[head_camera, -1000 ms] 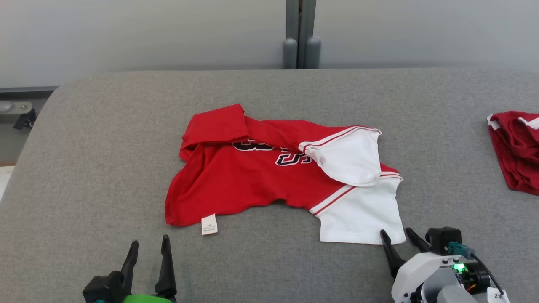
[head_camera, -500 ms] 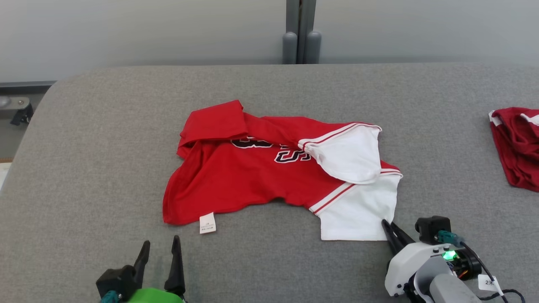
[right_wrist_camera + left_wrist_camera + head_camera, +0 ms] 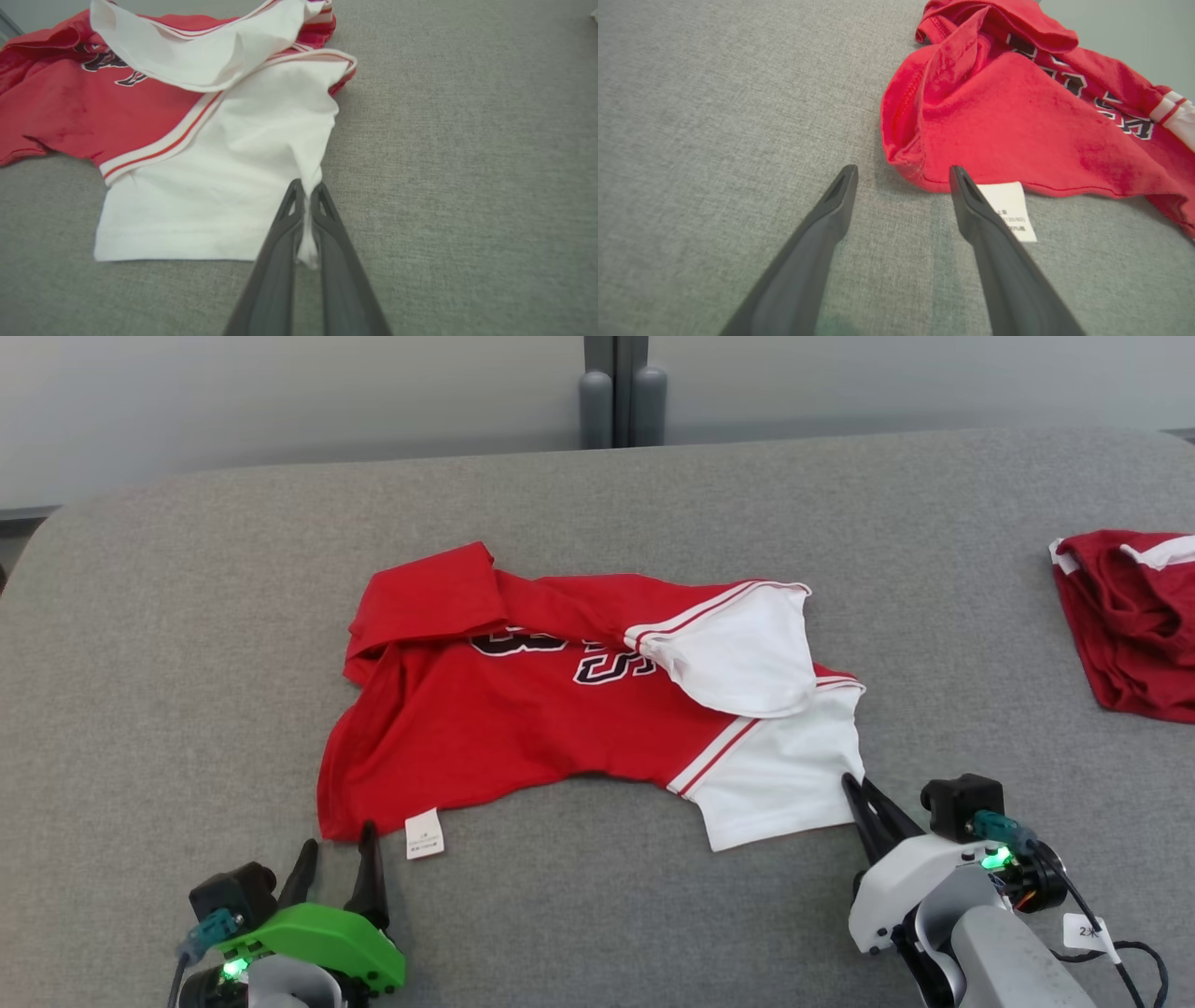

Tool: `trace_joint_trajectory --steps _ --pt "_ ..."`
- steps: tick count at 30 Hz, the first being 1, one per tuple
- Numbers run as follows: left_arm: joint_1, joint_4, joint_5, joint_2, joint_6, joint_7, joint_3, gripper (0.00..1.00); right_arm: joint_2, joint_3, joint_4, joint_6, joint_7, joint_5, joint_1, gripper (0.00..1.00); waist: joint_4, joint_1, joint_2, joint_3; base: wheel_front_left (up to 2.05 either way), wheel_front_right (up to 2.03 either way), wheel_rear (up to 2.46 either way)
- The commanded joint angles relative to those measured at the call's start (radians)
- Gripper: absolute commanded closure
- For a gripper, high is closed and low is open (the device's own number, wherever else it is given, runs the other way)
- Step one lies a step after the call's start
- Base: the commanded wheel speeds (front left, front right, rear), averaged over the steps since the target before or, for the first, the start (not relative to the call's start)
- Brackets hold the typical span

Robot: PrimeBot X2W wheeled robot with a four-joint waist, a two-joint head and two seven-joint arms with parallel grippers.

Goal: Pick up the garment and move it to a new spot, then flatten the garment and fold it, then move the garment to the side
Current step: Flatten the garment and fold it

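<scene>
I should next grab the bunched hem corner with my left gripper, because the cloth stands up there, while the shirt's red body lies flat beside its label.
The garment is a red shirt with white sleeves and black lettering, lying rumpled on the grey surface. My right gripper is shut on the corner of its near white sleeve, with the cloth pinched between the fingers. My left gripper stands open at the garment's near-left red corner. Its right fingertip touches the hem beside the white care label, while the left fingertip rests on bare surface.
A second, darker red garment lies at the right edge of the grey padded surface. A pale wall with a grey post runs behind the surface's far edge. The surface's rounded left corner is far.
My right gripper has shut on the white sleeve corner and drawn it up. My left gripper has advanced to the red hem corner. The head camera has shifted, moving the whole picture.
</scene>
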Motion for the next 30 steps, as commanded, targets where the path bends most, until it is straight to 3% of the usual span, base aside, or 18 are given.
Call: trace_joint_trajectory --steps 1,4,5,6,7,8,12,20,30 --pt "-0.026 0.014 -0.021 0.006 -0.005 -0.005 0.004 0.0 -0.004 -0.002 -0.01 0.0 0.005 -0.006 0.0 1.0 -0.014 0.0 0.0 0.015 0.0 0.0 0.0" --pt "-0.055 0.049 -0.052 0.005 -0.006 -0.008 0.006 0.0 -0.004 -0.004 -0.029 0.0 0.013 -0.01 0.007 1.0 -0.023 0.0 0.0 0.023 0.0 0.0 0.0" --pt "-0.063 0.057 -0.062 0.005 -0.006 -0.008 0.006 0.09 -0.004 -0.005 -0.034 0.0 0.015 -0.011 0.009 1.0 -0.025 0.0 0.0 0.025 0.0 0.0 0.0" --pt "-0.072 0.068 -0.075 0.005 -0.006 -0.009 0.008 0.48 -0.004 -0.007 -0.041 0.0 0.017 -0.013 0.011 1.0 -0.027 0.0 0.0 0.026 0.0 0.0 0.0" --pt "-0.08 0.072 -0.088 0.004 -0.006 -0.011 0.009 0.78 -0.004 -0.009 -0.048 0.0 0.02 -0.014 0.012 1.0 -0.03 0.0 0.0 0.027 0.0 0.0 0.0" --pt "-0.085 0.072 -0.099 0.004 -0.006 -0.012 0.008 1.0 -0.004 -0.01 -0.053 0.0 0.023 -0.015 0.014 1.0 -0.032 0.0 0.0 0.028 0.0 0.0 0.0" --pt "-0.093 0.054 -0.144 0.016 -0.007 -0.019 0.0 1.0 -0.004 -0.021 -0.072 0.0 0.036 0.007 0.016 1.0 -0.037 0.0 0.0 0.024 0.0 0.0 0.0" --pt "-0.048 -0.079 -0.278 0.06 -0.007 0.017 -0.067 1.0 -0.004 0.012 -0.144 0.0 0.101 0.163 -0.003 1.0 -0.038 0.0 0.0 -0.029 0.0 0.0 0.0" --pt "0.003 -0.442 -0.489 0.152 0.006 0.255 -0.079 1.0 -0.004 -0.01 -0.428 0.0 0.246 0.321 -0.028 1.0 -0.039 0.0 0.0 -0.147 0.0 0.0 0.0"
